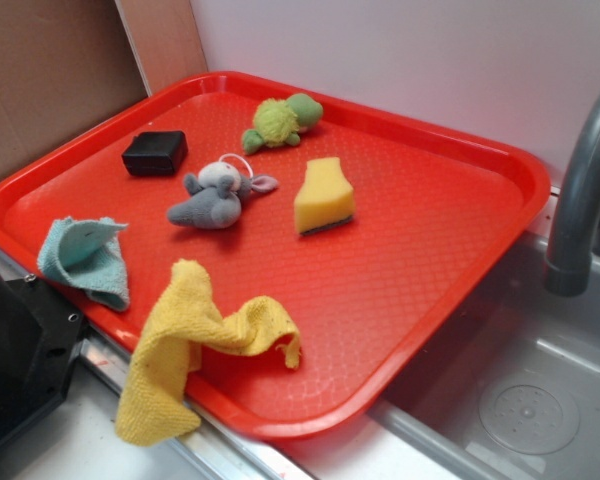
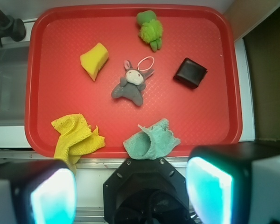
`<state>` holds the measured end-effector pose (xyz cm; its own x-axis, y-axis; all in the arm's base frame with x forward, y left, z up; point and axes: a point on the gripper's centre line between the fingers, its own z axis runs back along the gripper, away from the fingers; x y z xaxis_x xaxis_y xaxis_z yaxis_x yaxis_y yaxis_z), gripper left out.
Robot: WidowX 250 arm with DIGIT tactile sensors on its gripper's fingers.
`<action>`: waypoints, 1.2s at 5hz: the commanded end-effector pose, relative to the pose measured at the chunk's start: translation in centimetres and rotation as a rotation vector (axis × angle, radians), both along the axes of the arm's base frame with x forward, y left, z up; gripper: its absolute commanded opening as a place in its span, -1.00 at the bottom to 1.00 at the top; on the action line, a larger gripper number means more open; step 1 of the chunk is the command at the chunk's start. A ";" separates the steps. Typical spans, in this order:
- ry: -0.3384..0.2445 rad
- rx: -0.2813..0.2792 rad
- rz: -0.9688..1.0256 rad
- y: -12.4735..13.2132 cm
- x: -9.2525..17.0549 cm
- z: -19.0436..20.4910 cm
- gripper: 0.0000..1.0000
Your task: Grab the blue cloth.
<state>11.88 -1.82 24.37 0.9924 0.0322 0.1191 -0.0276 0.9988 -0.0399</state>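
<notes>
My gripper grabs the blue cloth next. It takes the cloth by its raised middle fold (image 1: 83, 243) to pick it off the red tray (image 1: 410, 260).
The blue cloth (image 1: 83, 258) is a small light teal terry rag, crumpled on the red tray's (image 1: 410, 260) near left edge and partly over its rim. In the wrist view the cloth (image 2: 151, 140) lies at the tray's (image 2: 60, 28) lower edge, just above the black robot base (image 2: 147, 177). My gripper (image 2: 130, 193) is open and empty, its two fingers (image 2: 51, 196) spread wide at the bottom corners, high above and short of the cloth. The gripper itself does not show in the exterior view.
On the tray are a yellow knitted cloth (image 1: 195, 340) hanging over the front rim, a grey plush mouse (image 1: 212, 195), a yellow sponge (image 1: 324, 196), a green plush turtle (image 1: 280, 120) and a black block (image 1: 155, 153). A sink (image 1: 520, 380) and grey faucet (image 1: 580, 190) stand at the right.
</notes>
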 end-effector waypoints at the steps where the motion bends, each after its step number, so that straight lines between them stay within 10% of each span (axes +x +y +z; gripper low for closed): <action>1: 0.000 0.000 0.000 0.0 0.0 0.0 1.00; 2: 0.050 0.086 -0.007 3.1 0.2 -5.0 1.00; 6: 0.079 0.042 -0.055 3.8 0.2 -22.2 1.00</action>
<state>11.66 2.01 1.90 0.9998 -0.0106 0.0158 0.0107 0.9999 -0.0085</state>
